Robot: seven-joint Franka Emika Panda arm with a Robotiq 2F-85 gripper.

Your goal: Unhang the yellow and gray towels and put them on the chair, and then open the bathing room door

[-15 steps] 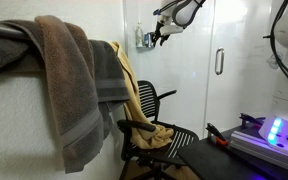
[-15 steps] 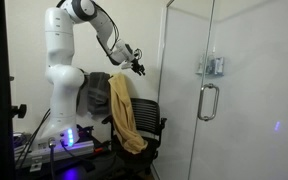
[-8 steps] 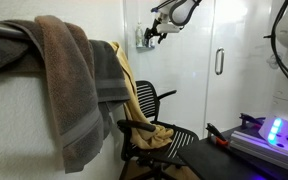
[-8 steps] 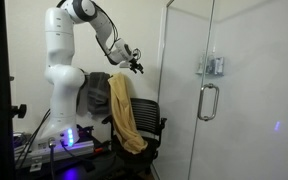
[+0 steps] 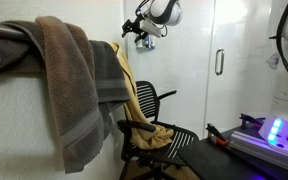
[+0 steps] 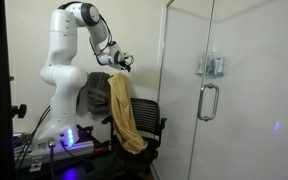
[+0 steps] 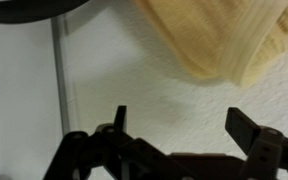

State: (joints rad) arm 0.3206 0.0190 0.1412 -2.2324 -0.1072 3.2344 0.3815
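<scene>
The robot should reach the yellow towel [image 5: 127, 75] with its gripper and grab the towel's top, leaving the rest hanging free, to unhang the towel and put it on the chair.
The yellow towel [image 5: 127, 75] hangs down against the white wall and over the back of the black chair [image 5: 152, 100], with its lower end on the seat. It also shows in an exterior view [image 6: 122, 110] and at the top of the wrist view [image 7: 224, 35]. The gray towel [image 5: 109, 75] hangs beside it, next to a brown towel [image 5: 59, 80], and shows in an exterior view [image 6: 95, 92]. My gripper [image 5: 134, 28] is open and empty, just above the yellow towel's top in both exterior views [image 6: 125, 64]. Its two fingers [image 7: 181, 125] face the wall below the yellow cloth.
The glass bathing room door [image 6: 189, 60] with its metal handle [image 6: 209, 101] stands shut; the handle also shows in an exterior view [image 5: 220, 62]. The robot base [image 6: 59, 100] stands beside the chair. A lit device [image 5: 274, 132] sits on a table.
My gripper has moved away from the glass door side toward the wall, and now hangs over the top of the yellow towel. The towels and chair have not moved.
</scene>
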